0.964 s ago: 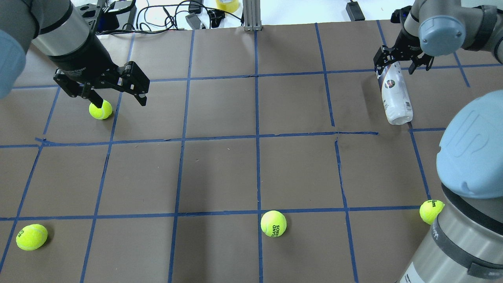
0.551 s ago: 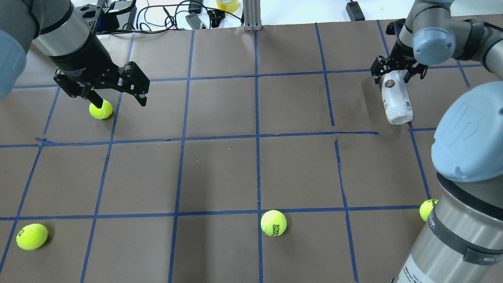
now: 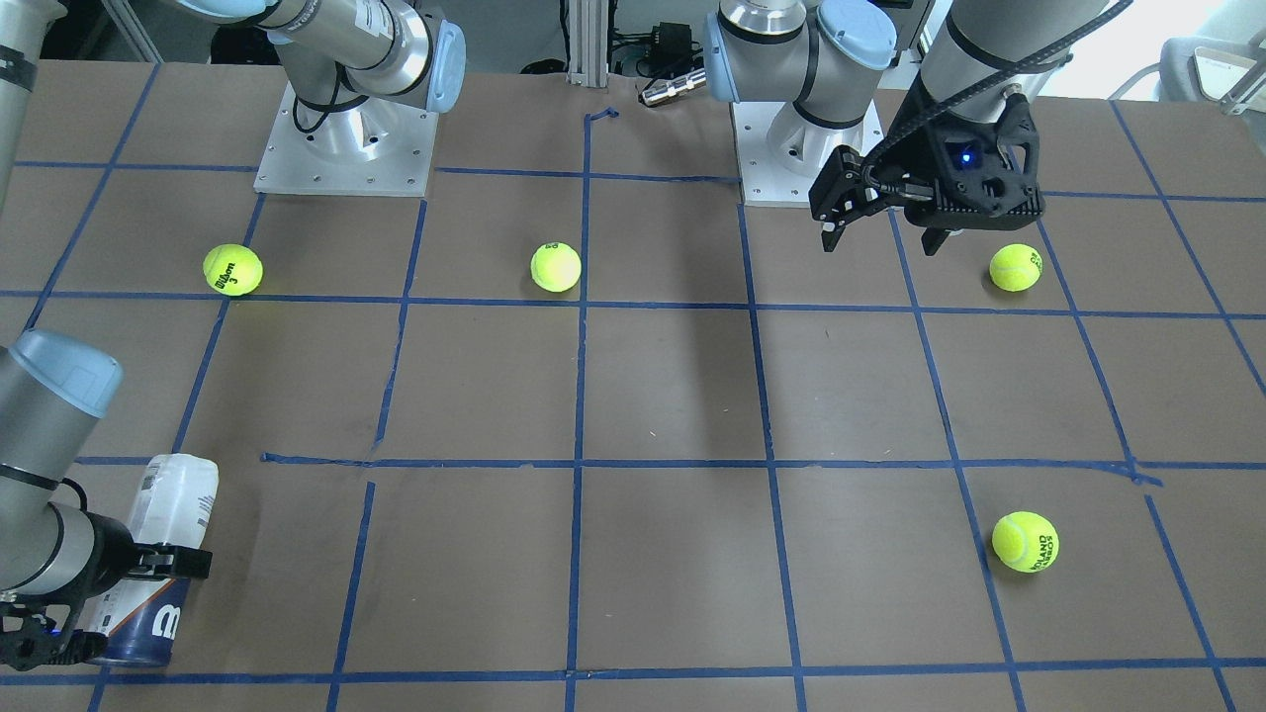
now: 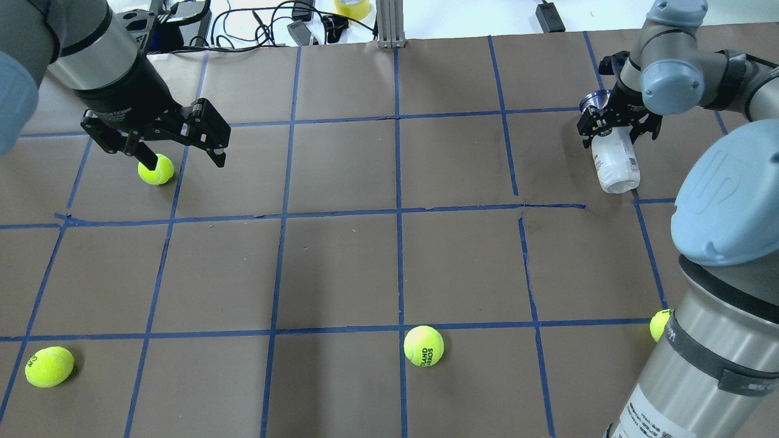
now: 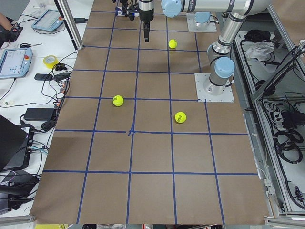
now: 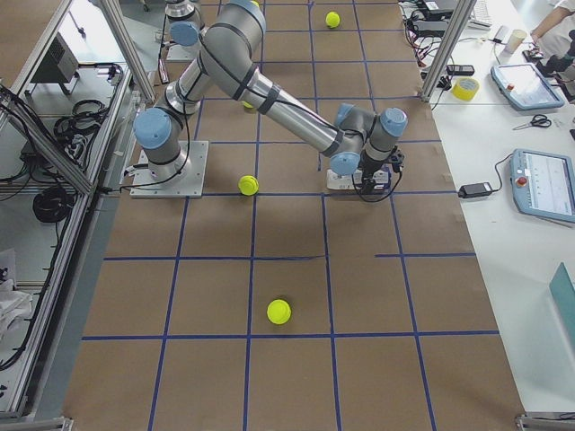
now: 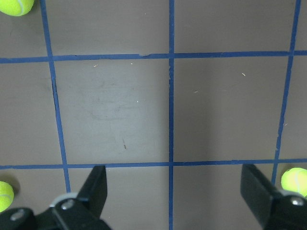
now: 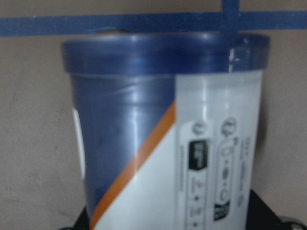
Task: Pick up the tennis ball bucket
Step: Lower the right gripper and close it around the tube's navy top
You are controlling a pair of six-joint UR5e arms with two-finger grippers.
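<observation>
I need to grab the tennis ball bucket next with my right gripper, around its body by the blue-end with the cap (image 3: 144, 603) (image 8: 165, 158), to lift it up.
The tennis ball bucket (image 4: 616, 167), a slim white can with a navy blue end, lies on its side at the far right of the table. It also shows in the front view (image 3: 176, 499). My right gripper (image 4: 614, 137) is low over the can's middle, jaws open, one finger on each side. The right wrist view is filled by the can (image 8: 158, 143), with dark fingertips (image 8: 259, 211) at its lower edges. My left gripper (image 4: 184, 159) is open and empty, hovering beside a loose tennis ball (image 4: 156, 169) at the far left.
More loose tennis balls lie on the brown, blue-taped table: one at front centre (image 4: 423, 345), one at front left (image 4: 48, 366), one by the right arm's base (image 4: 660, 324). Cables and a tape roll (image 4: 352, 7) lie beyond the far edge.
My right gripper has come down and shifted along the can, so it now straddles the can near its middle. The left arm has hardly moved.
</observation>
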